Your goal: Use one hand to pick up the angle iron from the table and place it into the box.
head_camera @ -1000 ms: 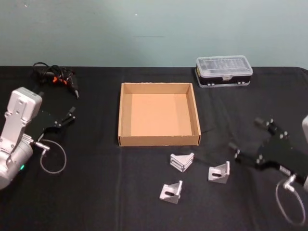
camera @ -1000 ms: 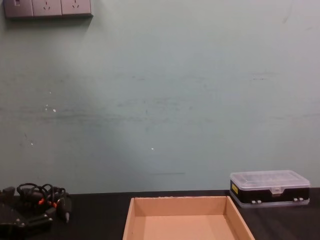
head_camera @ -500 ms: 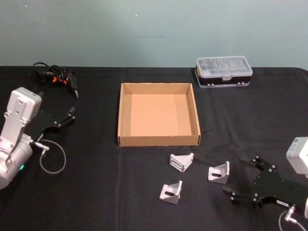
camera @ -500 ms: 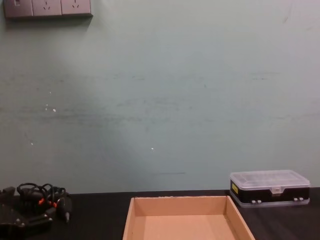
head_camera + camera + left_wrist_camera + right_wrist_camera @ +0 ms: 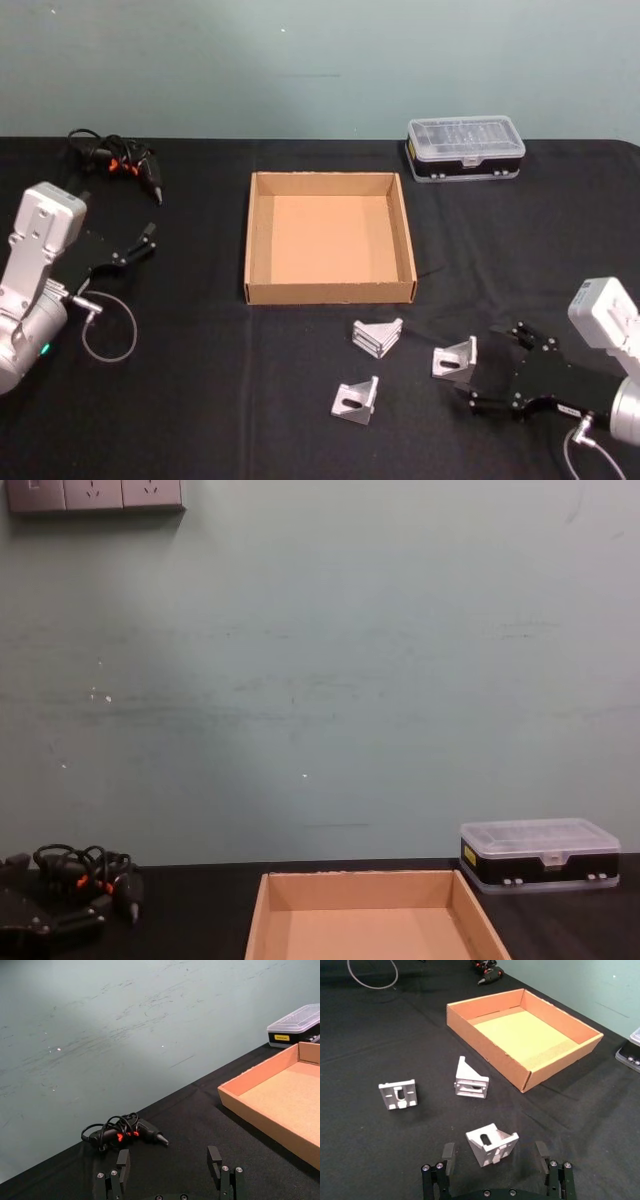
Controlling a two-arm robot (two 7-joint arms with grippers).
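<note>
The silver angle iron needs to go into the tan cardboard box point(image 5: 370, 920) point(image 5: 525, 1037), so my right gripper needs to grab it by its sides next.
Three silver angle irons lie on the black table point(image 5: 200, 400) in front of the box: one nearest the box point(image 5: 378, 336), one nearer me point(image 5: 356, 398), and one to the right point(image 5: 456, 357). My right gripper point(image 5: 490, 366) is open and low, just right of that right-hand angle iron. In the right wrist view this angle iron point(image 5: 491, 1144) sits close before the spread fingers of the right gripper point(image 5: 495, 1152), untouched. The tan cardboard box point(image 5: 330, 292) is empty. My left gripper point(image 5: 142, 243) stays open at the far left, holding nothing.
A black plastic case with a clear lid point(image 5: 466, 147) stands behind the box at the right. A black tool with coiled cable point(image 5: 120, 162) lies at the back left. A grey cable loop point(image 5: 110, 330) hangs by the left arm.
My right gripper has dropped toward the table's near side and slid left, ending open beside the right-hand angle iron. The left arm and the angle irons have not moved.
</note>
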